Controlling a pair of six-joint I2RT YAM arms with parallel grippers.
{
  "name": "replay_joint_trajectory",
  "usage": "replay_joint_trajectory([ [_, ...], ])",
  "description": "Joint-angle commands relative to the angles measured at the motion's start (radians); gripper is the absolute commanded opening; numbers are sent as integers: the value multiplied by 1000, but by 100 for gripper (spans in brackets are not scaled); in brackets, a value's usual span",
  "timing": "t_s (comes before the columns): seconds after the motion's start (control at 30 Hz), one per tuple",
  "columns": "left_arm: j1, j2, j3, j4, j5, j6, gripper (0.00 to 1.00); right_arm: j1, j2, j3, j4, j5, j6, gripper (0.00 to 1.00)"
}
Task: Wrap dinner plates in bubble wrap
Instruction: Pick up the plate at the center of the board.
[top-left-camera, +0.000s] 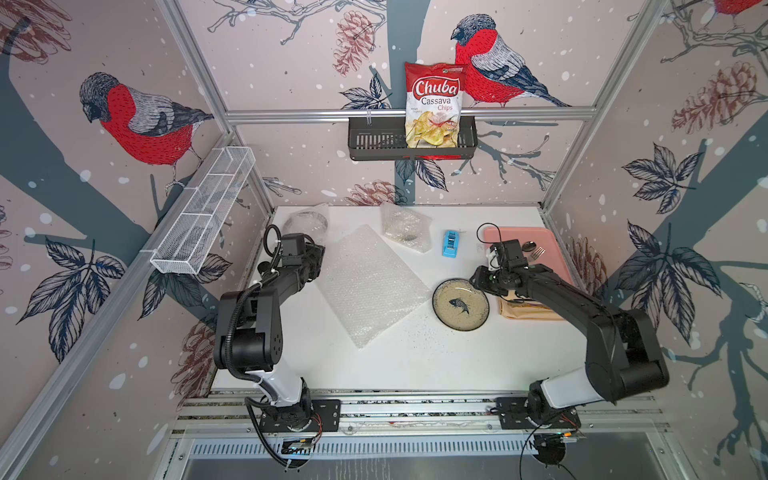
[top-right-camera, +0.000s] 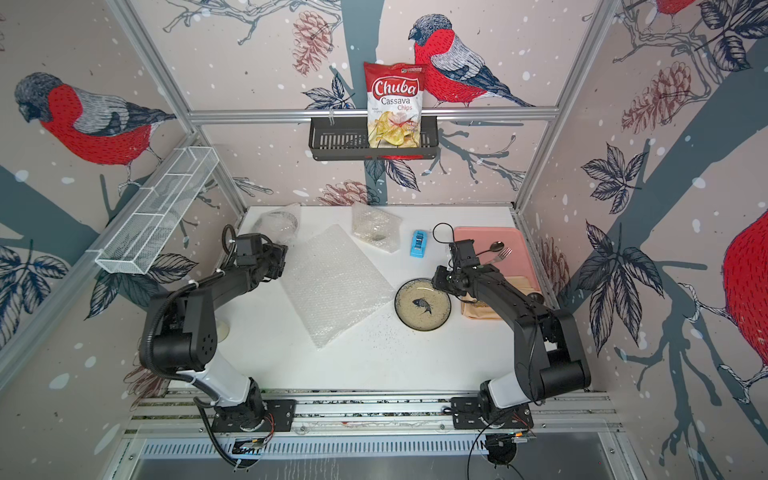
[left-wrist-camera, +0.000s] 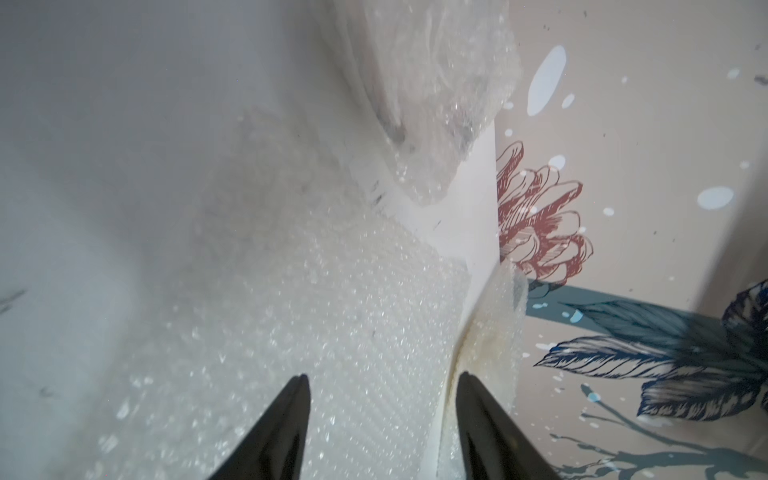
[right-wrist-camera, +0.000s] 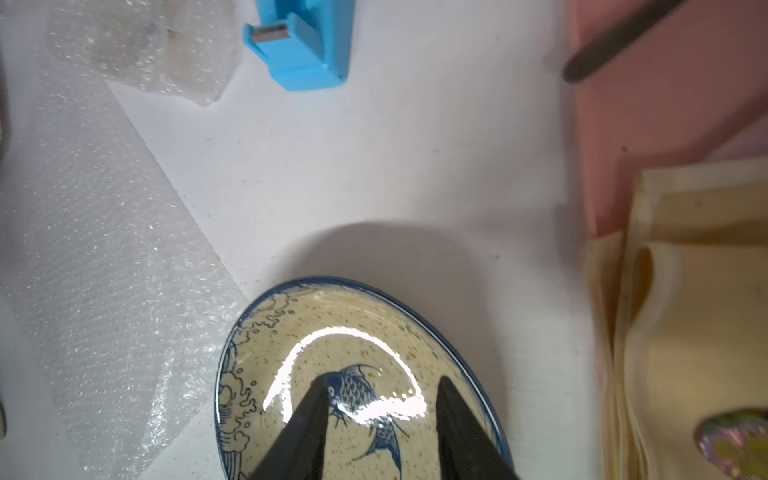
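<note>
The robot's right gripper will lay the dinner plate (top-left-camera: 460, 304) on the bubble wrap sheet for wrapping, so next it will grab the plate by its rim facing away from the sheet.
A cream dinner plate (top-left-camera: 460, 304) with a dark fish lies bare on the white table, right of centre. A flat sheet of bubble wrap (top-left-camera: 365, 286) lies diagonally to its left. Two bundles of bubble wrap (top-left-camera: 307, 222) (top-left-camera: 405, 228) sit at the back; what they hold shows only dimly. My left gripper (top-left-camera: 319, 254) hovers open at the sheet's left edge; in the left wrist view the gripper (left-wrist-camera: 382, 376) has the sheet (left-wrist-camera: 291, 332) under its empty fingers. My right gripper (top-left-camera: 478, 279) stands open over the plate's far right rim; its wrist view shows the gripper (right-wrist-camera: 382, 378) above the fish plate (right-wrist-camera: 357, 332), holding nothing.
A blue tape dispenser (top-left-camera: 449, 243) stands behind the plate. A pink tray (top-left-camera: 519, 237) with a spoon and fork lies at the back right, and folded beige cloth (top-left-camera: 528, 311) sits under the right arm. A wire basket (top-left-camera: 203, 212) and a black shelf (top-left-camera: 411, 139) with a chips bag hang on the walls.
</note>
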Motion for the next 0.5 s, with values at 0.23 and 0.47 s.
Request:
replay_joint_trajectory([
  [0.23, -210, -65, -128, -26, 36, 41, 59, -14, -108, -174, -39, 108, 89, 44],
  [0.47, -277, -80, -153, -19, 63, 55, 59, -18, -91, -250, 86, -10, 104, 38],
])
